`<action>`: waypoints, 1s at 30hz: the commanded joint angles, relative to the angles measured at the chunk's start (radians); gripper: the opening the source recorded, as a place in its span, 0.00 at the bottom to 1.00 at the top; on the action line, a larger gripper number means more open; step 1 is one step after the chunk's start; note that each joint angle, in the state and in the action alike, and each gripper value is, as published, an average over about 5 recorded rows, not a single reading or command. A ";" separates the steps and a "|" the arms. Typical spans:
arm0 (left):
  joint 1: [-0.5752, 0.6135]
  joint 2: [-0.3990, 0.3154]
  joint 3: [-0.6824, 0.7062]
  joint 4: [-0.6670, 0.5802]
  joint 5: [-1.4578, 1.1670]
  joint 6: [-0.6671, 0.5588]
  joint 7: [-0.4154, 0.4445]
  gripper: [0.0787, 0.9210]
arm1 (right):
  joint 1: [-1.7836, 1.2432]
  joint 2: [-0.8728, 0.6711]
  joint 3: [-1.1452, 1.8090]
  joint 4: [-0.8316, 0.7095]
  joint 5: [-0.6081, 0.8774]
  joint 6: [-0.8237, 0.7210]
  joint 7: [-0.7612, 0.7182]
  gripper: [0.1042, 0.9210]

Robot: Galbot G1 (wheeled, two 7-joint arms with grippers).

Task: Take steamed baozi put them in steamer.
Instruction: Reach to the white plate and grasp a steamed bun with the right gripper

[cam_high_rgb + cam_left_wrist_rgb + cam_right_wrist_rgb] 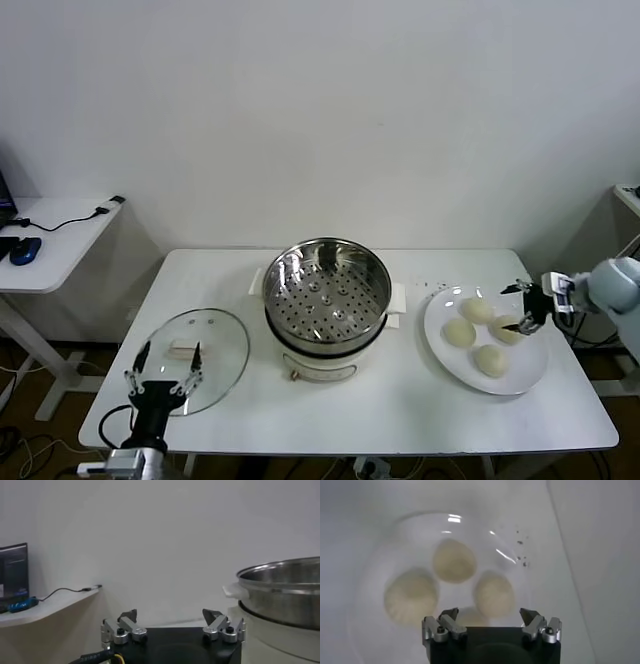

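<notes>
I should next use my right gripper to grab the back baozi by its rounded sides, so that I can load the steamer [327,300].
Several cream-white baozi lie on a white plate [522,377] at the table's right: one [477,309] at the back, one [458,332] on the left, one [491,360] in front. The shiny steamer [327,300] stands mid-table, its perforated tray bare. My right gripper [508,307] hovers open over the plate's right side, above another baozi [500,334]. In the right wrist view the baozi [453,561] [411,596] [494,594] lie ahead of the open right gripper [490,614], and nothing is between its fingers. My left gripper [170,350] waits open at the front left.
A round glass lid [220,340] with a cream handle lies under the left gripper [171,615]; the steamer [282,592] shows to one side in that wrist view. A side table [70,225] with a mouse and a cable stands at the left. Dark specks [437,288] dot the table by the plate.
</notes>
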 commanded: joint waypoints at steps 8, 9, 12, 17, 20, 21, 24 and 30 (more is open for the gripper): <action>-0.010 0.002 -0.007 0.008 0.000 0.017 -0.002 0.88 | 0.371 0.284 -0.441 -0.435 -0.102 0.056 -0.123 0.88; -0.012 0.002 -0.007 0.009 0.000 0.018 -0.002 0.88 | 0.361 0.294 -0.426 -0.448 -0.107 0.056 -0.119 0.88; -0.016 0.002 -0.006 0.013 0.003 0.022 -0.001 0.88 | 0.331 0.328 -0.365 -0.488 -0.144 0.068 -0.101 0.88; -0.018 0.001 -0.002 0.017 0.004 0.026 -0.001 0.88 | 0.296 0.371 -0.297 -0.529 -0.185 0.077 -0.080 0.88; -0.020 0.000 -0.001 0.021 0.006 0.028 -0.003 0.88 | 0.278 0.395 -0.256 -0.551 -0.226 0.088 -0.072 0.88; -0.021 0.000 -0.001 0.023 0.007 0.029 -0.004 0.88 | 0.272 0.403 -0.240 -0.560 -0.244 0.093 -0.070 0.88; -0.021 -0.001 -0.002 0.029 0.010 0.031 -0.008 0.88 | 0.255 0.424 -0.194 -0.581 -0.289 0.104 -0.062 0.88; -0.016 0.000 -0.008 0.032 0.008 0.030 -0.009 0.88 | 0.247 0.453 -0.147 -0.617 -0.338 0.112 -0.059 0.88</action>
